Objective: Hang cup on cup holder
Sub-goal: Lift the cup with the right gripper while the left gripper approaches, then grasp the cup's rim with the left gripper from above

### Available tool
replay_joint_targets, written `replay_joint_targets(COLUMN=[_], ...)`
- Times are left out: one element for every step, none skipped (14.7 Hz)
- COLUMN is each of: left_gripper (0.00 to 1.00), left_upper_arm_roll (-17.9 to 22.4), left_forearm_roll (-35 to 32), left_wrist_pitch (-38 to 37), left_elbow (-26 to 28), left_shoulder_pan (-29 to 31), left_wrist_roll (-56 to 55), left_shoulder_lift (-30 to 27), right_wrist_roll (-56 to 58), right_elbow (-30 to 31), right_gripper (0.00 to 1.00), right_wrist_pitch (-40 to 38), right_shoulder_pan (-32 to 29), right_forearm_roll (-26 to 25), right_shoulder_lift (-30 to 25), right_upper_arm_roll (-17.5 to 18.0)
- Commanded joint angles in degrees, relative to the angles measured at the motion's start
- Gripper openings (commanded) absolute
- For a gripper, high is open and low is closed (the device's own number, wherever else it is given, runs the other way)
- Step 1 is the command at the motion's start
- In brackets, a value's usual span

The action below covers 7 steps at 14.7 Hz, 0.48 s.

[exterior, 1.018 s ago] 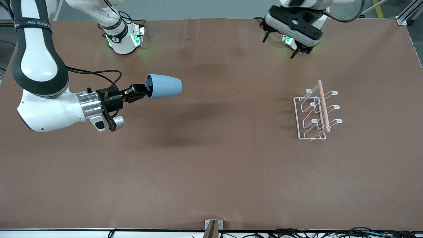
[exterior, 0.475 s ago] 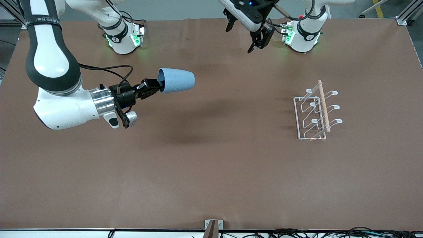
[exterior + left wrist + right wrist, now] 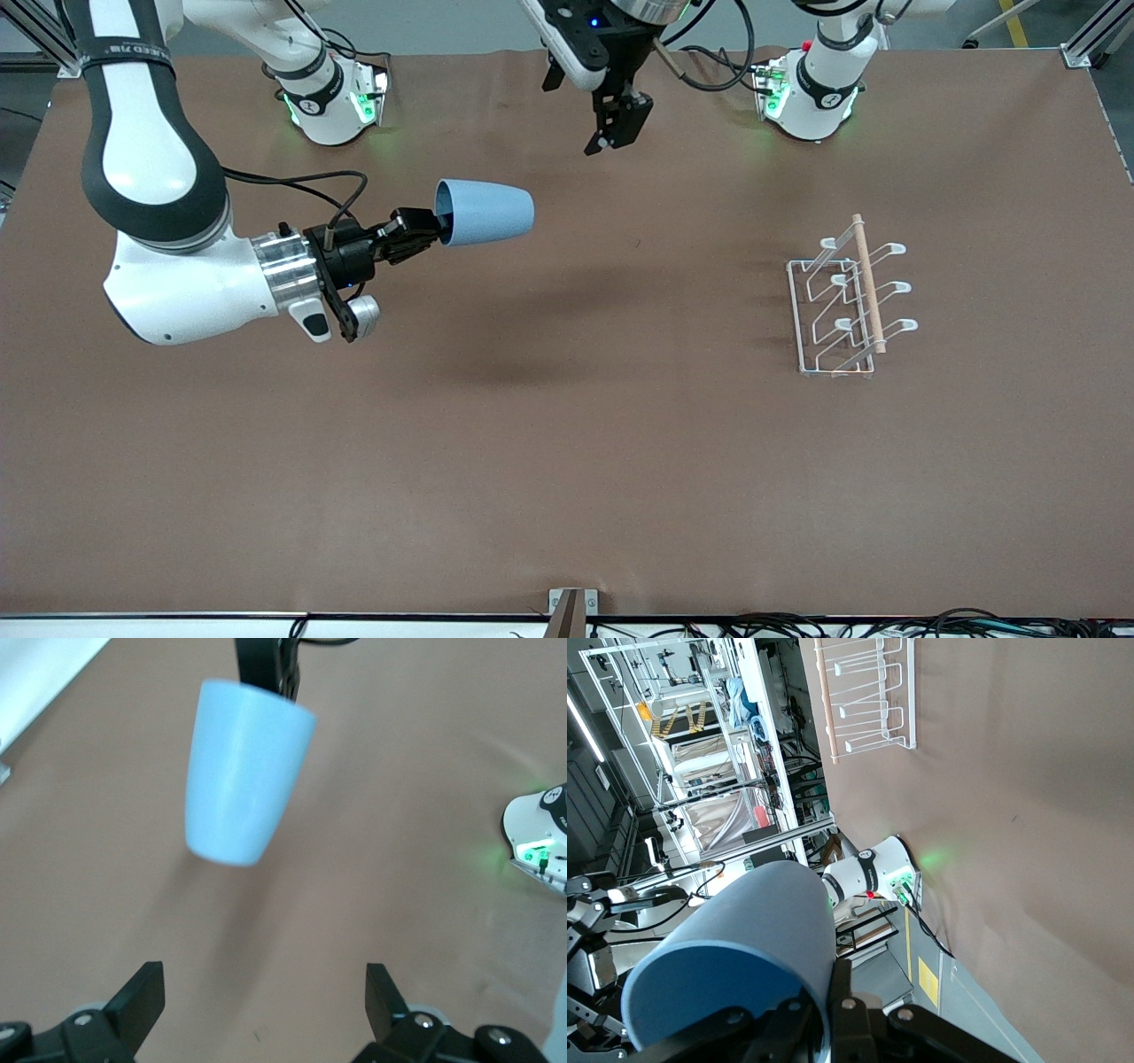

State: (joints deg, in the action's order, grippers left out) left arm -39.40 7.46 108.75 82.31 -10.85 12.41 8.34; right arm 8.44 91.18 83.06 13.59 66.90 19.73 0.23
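My left gripper is about to grab the light-blue cup by its base [image 3: 523, 212]. The cup's opening will stay free to slip onto the cup holder [image 3: 846, 297].
My right gripper [image 3: 432, 233] is shut on the rim of the light-blue cup [image 3: 485, 213], one finger inside the mouth and one outside. It holds the cup on its side in the air over the table, toward the right arm's end, base pointing at the left arm's end. In the right wrist view the cup [image 3: 735, 948] fills the space at the right gripper [image 3: 826, 1014]. The white wire cup holder [image 3: 846, 297] with its wooden dowel stands on the table toward the left arm's end. My left gripper [image 3: 571, 115] hangs open and empty, over the table beside its base. Its view shows the cup [image 3: 244, 780] past the left gripper [image 3: 263, 992].
The two arm bases [image 3: 332, 102] [image 3: 811, 89] stand at the table's edge farthest from the front camera. A small metal bracket [image 3: 571, 607] sits at the nearest edge. The brown table mat [image 3: 567, 443] lies bare between the cup and the cup holder [image 3: 864, 700].
The left arm has swung from over its base toward the middle of the table, gripper still open. The right arm has carried the cup a little toward the left arm's end.
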Motion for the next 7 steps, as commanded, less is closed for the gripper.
replay_joint_targets(left_gripper=[1.00, 1.00, 1.00, 1.00, 1.00, 1.00, 1.00], left_upper_arm_roll=[-0.24, -0.32, -0.32, -0.32, -0.32, -0.32, -0.24], left_forearm_roll=[-0.87, -0.95, -1.22, -2.70, -3.76, -4.12, -4.82], left_wrist_pitch=[4.26, 6.46, 7.78, 8.41, 8.67, 8.76, 9.72], left_elbow=[-1.62, -1.62, -1.62, -1.62, -1.71, -2.06, -2.50], left_shoulder_pan=[0.13, 0.12, -0.05, -0.83, -1.54, -1.98, -2.51], left_wrist_roll=[5.95, 6.74, 7.19, 7.62, 7.63, 7.63, 7.80], left_shoulder_lift=[3.87, 4.83, 5.63, 6.51, 7.30, 8.09, 9.05], right_wrist_roll=[0.43, 0.44, 0.44, 0.44, 0.35, 0.43, 0.35], right_elbow=[0.05, 0.05, 0.05, 0.05, 0.05, 0.05, 0.05], right_gripper=[0.01, 0.01, 0.01, 0.01, 0.01, 0.02, 0.02], right_wrist_pitch=[0.96, 0.96, 0.96, 0.87, 0.87, 0.87, 0.87], right_shoulder_pan=[0.73, 0.82, 0.82, 0.99, 1.00, 1.17, 1.78], right_forearm_roll=[1.65, 1.65, 1.57, 1.56, 1.56, 1.56, 1.56], right_shoulder_lift=[-0.21, -0.21, -0.21, -0.30, -0.30, -0.30, -0.30], right_upper_arm_roll=[-0.32, -0.32, -0.32, -0.32, -0.32, -0.32, -0.32])
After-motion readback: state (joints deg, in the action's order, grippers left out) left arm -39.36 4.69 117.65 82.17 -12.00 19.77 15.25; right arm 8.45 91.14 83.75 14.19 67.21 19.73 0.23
